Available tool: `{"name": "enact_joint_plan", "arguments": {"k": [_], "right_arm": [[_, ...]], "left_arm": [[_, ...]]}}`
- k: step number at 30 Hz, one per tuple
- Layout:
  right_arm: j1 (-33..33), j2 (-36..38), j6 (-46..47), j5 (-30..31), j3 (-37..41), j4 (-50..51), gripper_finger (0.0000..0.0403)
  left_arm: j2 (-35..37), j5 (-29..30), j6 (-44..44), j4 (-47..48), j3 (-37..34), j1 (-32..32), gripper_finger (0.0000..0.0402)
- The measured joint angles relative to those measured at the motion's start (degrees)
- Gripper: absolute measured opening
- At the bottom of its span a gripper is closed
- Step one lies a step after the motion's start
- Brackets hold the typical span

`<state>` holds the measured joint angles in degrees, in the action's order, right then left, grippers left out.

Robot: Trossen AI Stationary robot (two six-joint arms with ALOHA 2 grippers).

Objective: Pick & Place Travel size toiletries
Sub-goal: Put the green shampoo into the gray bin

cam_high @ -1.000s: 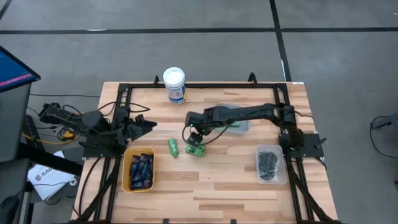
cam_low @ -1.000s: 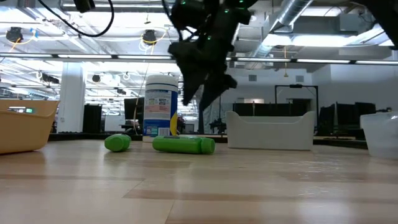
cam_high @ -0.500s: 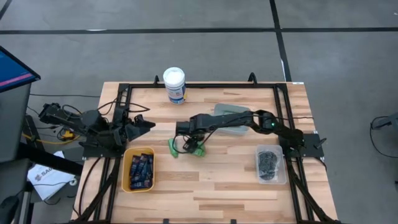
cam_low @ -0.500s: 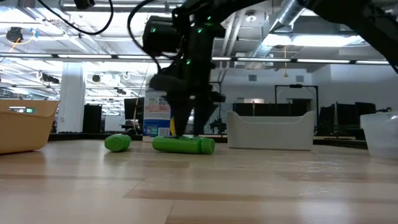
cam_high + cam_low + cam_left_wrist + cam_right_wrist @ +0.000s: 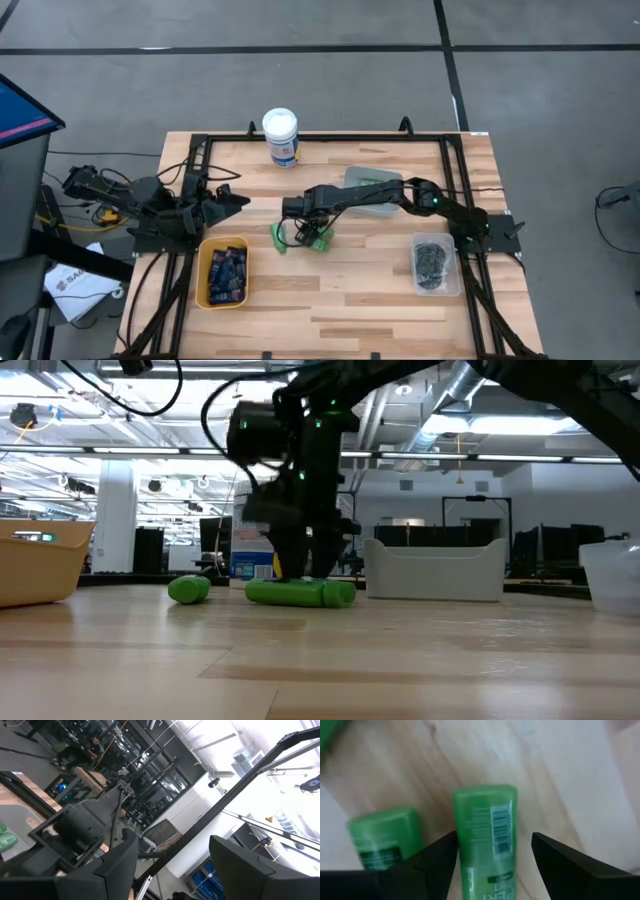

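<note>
My right gripper grabs the barcoded body of the green bottle between its fingers next, to pick and place the travel toiletries.
Two bright green bottles (image 5: pixel 316 239) lie side by side on their sides on the wooden table, and a third green bottle (image 5: pixel 279 238) lies just to their left. My right gripper (image 5: pixel 492 852) points down over the pair, open. Its fingers stand on either side of one green bottle (image 5: pixel 485 837), with the other bottle (image 5: pixel 384 837) outside them. In the low view the fingers reach down to the lying bottle (image 5: pixel 298 593). My left gripper (image 5: pixel 236 200) waits open at the table's left side, clear of everything. My right gripper comes from above with its fingers across one lying green bottle, one on each long side. One finger (image 5: pixel 437 857) stands right at the bottle's edge (image 5: pixel 459 845); I cannot tell whether it touches. The bottle lies flat on the table.
A tall white canister with a blue label (image 5: pixel 281 136) stands at the far edge. A yellow bin with dark blue wrapped packets (image 5: pixel 224 272) sits near left. A clear tray with dark tins (image 5: pixel 435 263) sits near right, and another clear tray (image 5: pixel 378 190) lies under my right arm.
My right gripper has sunk and gone a little toward the table's left, down onto the pair of green bottles. It has tipped to point straight down. Its fingers have stayed open.
</note>
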<state>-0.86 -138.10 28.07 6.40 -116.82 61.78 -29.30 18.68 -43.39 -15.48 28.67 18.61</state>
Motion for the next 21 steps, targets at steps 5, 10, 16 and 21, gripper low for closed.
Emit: {"name": "enact_joint_plan", "arguments": {"k": [5, 10, 16, 21], "right_arm": [[0.42, -2.20, -2.41, -2.29, -0.49, 0.12, 0.0245], [0.74, -2.21, -3.19, -2.47, -0.37, -0.35, 0.0234], [0.39, -1.67, -4.64, -2.74, -0.25, -0.73, 0.0182], [0.37, -1.78, -7.56, -3.92, -1.39, 0.41, 0.0148]], "left_arm": [[0.00, 0.02, 0.06, -0.01, 0.00, 0.00, 0.0241], [0.00, 0.02, -0.10, -0.01, 0.00, 0.00, 0.0241], [0.00, 0.09, -0.10, -0.01, 0.00, 0.00, 0.0241], [0.00, 0.17, -0.12, -0.01, 0.00, 0.00, 0.0241]]}}
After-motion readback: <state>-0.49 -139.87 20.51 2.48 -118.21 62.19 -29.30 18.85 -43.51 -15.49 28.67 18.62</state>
